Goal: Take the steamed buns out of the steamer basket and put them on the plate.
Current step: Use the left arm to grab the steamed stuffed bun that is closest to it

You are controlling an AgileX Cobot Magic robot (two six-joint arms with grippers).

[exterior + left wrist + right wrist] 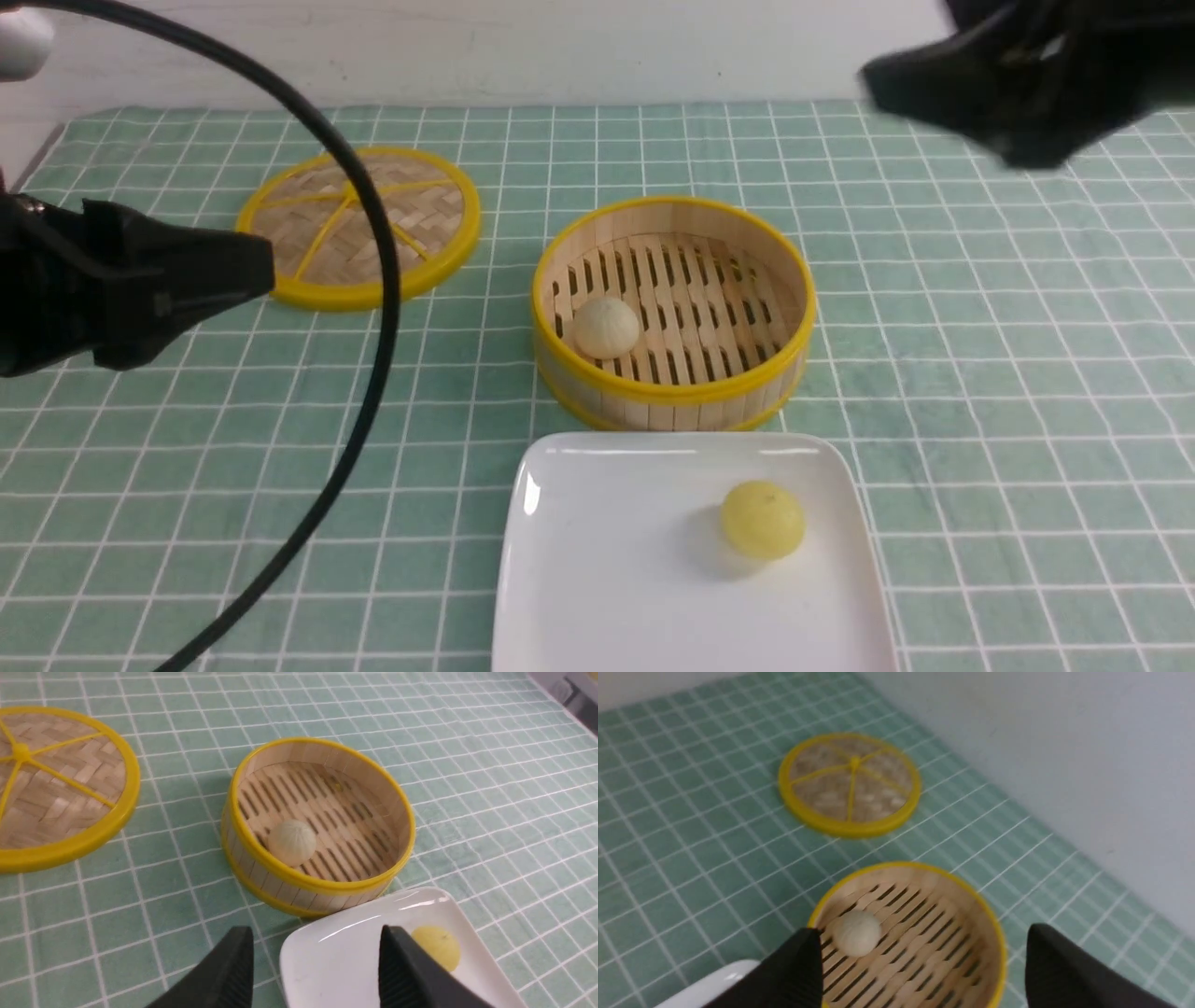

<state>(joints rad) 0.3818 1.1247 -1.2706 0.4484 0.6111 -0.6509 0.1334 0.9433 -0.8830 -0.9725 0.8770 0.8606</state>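
My left gripper will next pinch the bun's domed top (608, 315) to move the pale cream bun onto the plate. The basket's side (560, 346) rises close beside the bun.
A pale cream bun (607, 327) lies on the slatted floor of the steamer basket (672, 387), towards its left side. A yellow bun (763, 519) sits on the white plate (607, 579) just in front of the basket. My left gripper (266, 266) hovers at the left, level with the lid. It is open and empty, and in its wrist view the left gripper (317, 940) frames a corner of the plate (336, 952), with the yellow bun (441, 947) just right of the right finger. My right gripper (873, 79) is raised at the far right, blurred. In its wrist view the right gripper (924, 940) stands open and empty above the basket (924, 891) and the cream bun (856, 932).
The flat woven lid (359, 224) with yellow rim lies at the back left on the green checked cloth (1008, 373). A black cable (383, 308) loops across the left foreground. A pale wall runs along the table's far edge.
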